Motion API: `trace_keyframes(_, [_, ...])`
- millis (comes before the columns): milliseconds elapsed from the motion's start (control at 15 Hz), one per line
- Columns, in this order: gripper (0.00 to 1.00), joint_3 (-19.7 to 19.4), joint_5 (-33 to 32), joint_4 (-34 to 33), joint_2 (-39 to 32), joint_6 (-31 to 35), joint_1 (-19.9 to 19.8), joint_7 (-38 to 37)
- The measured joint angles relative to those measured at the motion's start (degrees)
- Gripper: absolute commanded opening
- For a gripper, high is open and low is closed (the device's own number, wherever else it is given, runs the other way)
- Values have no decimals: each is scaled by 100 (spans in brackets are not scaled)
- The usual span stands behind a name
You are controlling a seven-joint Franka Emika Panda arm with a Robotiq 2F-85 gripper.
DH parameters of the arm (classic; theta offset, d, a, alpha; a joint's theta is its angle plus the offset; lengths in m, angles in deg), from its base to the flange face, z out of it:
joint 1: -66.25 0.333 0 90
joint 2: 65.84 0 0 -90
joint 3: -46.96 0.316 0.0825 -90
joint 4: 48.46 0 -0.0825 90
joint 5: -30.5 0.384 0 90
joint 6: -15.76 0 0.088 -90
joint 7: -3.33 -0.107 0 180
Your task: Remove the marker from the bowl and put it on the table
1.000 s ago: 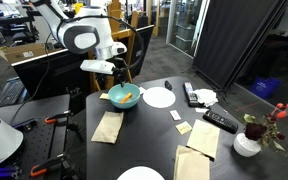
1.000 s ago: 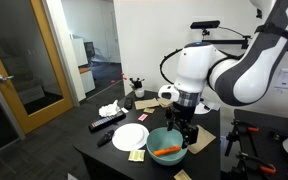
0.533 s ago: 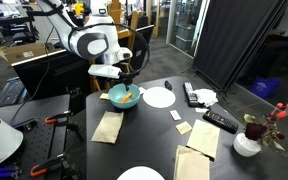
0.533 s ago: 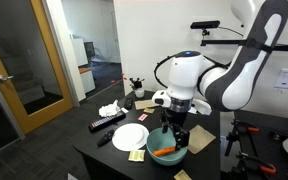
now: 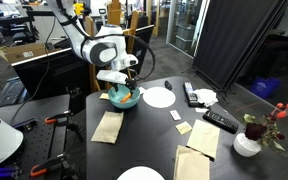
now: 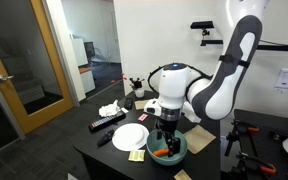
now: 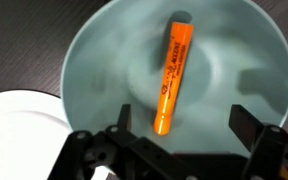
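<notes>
My fingertips are above the marker's near end (image 5: 125, 98) (image 7: 164, 117), their shadows below, and closing now would miss the marker. My gripper lowers first, then closes.
The orange marker (image 7: 172, 78) lies inside the light-teal bowl (image 7: 94, 60), slanting from upper right to lower left. My gripper (image 7: 181, 118) is open, low over the bowl, with its fingers either side of the marker's lower end and not touching it. In both exterior views the bowl (image 5: 123, 98) (image 6: 176, 152) sits on the dark table (image 5: 154, 125) (image 6: 109, 152) with the gripper (image 5: 125, 88) (image 6: 165, 137) reaching into it. A bit of the marker (image 6: 160, 152) shows orange in the bowl.
A white plate (image 7: 19, 135) (image 5: 159, 97) (image 6: 131, 136) lies beside the bowl. Tan napkins (image 5: 108, 126), black remotes (image 5: 220, 120), small notes, a second plate (image 5: 141, 175) and a white vase with red flowers (image 5: 249, 140) sit on the table.
The arm has come down and shifted a little sideways over the bowl, so the gripper now reaches into the bowl. The marker has not moved.
</notes>
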Motion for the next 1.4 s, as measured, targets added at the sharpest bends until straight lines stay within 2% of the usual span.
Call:
trace_keyframes(200, [98, -36, -9, -142, -197, 0, 3, 0])
trace_keyframes(267, [84, -53, -11, -172, -240, 0, 3, 0])
trace_keyframes(333, [74, -67, -13, -193, -275, 0, 3, 0])
trace_keyframes(1000, [1, -89, -27, -225, -386, -2, 3, -1])
trace_keyframes(1133, [5, -89, -29, -225, -393, -2, 3, -1])
trace_keyframes(1400, [5, -89, -32, -225, -392, -4, 3, -1])
